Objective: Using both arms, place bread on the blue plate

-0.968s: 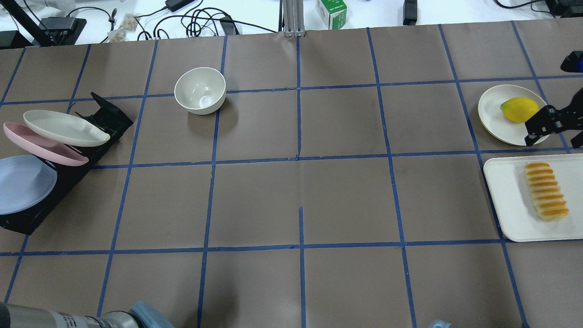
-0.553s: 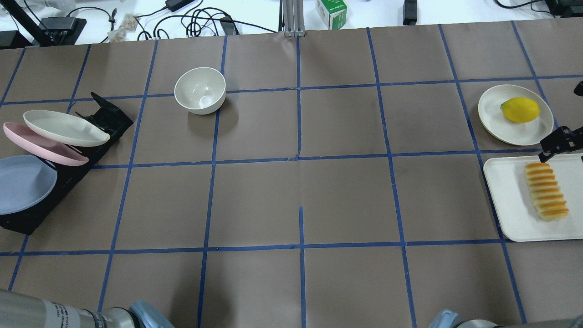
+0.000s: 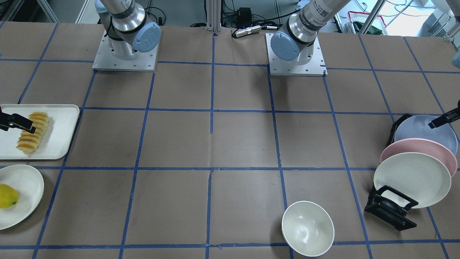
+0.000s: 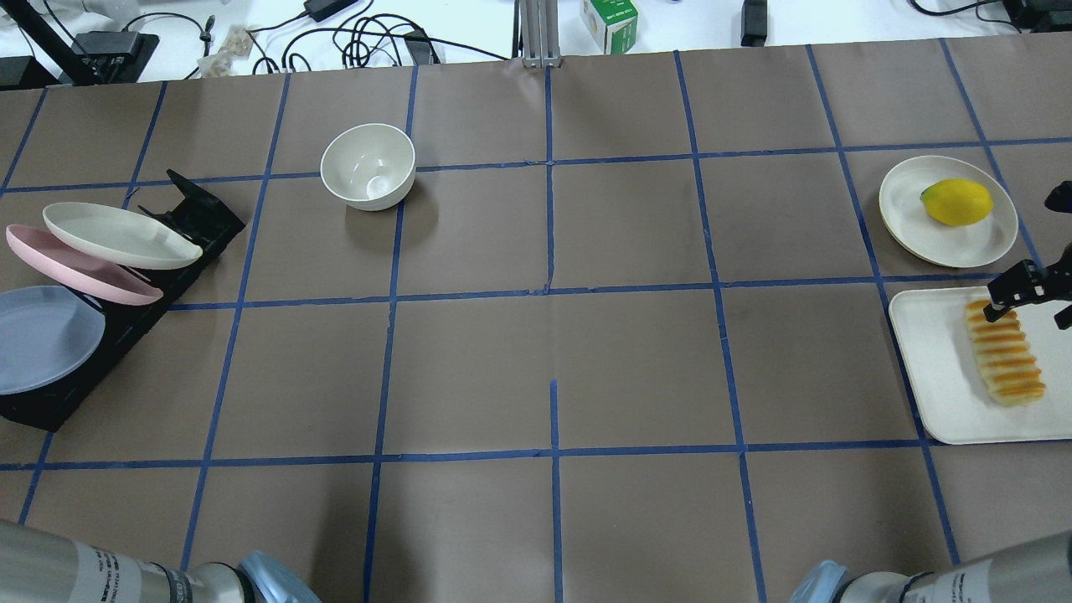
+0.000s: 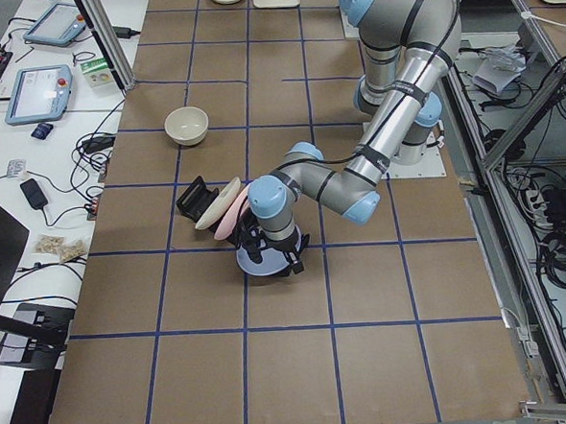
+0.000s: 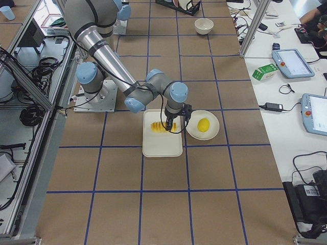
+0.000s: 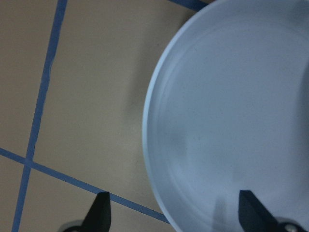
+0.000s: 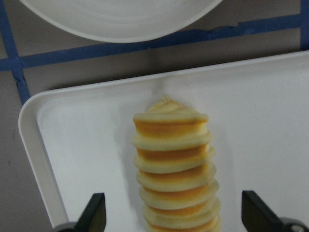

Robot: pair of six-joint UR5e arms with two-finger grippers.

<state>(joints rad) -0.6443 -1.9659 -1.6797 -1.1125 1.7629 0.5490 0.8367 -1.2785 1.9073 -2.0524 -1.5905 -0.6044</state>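
Note:
The blue plate (image 3: 424, 129) is far too wide across for my fingertips. My left gripper will grab the plate by its thin raised rim (image 3: 432, 116) next.
The bread (image 4: 1003, 352) lies crosswise on a white tray (image 4: 930, 368) at the right edge. My right gripper (image 4: 1032, 306) is open and hangs over the loaf's far end. In the right wrist view its fingers stand either side of the bread (image 8: 174, 164). The blue plate (image 4: 42, 335) leans in the lowest slot of a black rack (image 4: 201, 218) at the left edge. My left gripper (image 7: 176, 212) is open over the blue plate's (image 7: 231, 121) rim, one finger outside it and one over its inside. It is out of the overhead view.
A pink plate (image 4: 75, 268) and a cream plate (image 4: 117, 234) lean in the same rack. A white bowl (image 4: 368, 166) stands at the back left of centre. A lemon (image 4: 956, 201) lies on a cream plate (image 4: 909, 209) beyond the tray.
My right gripper has moved from over the lemon's plate towards the robot and now sits over the bread's far end. Both arms' elbows have come further into the bottom edge.

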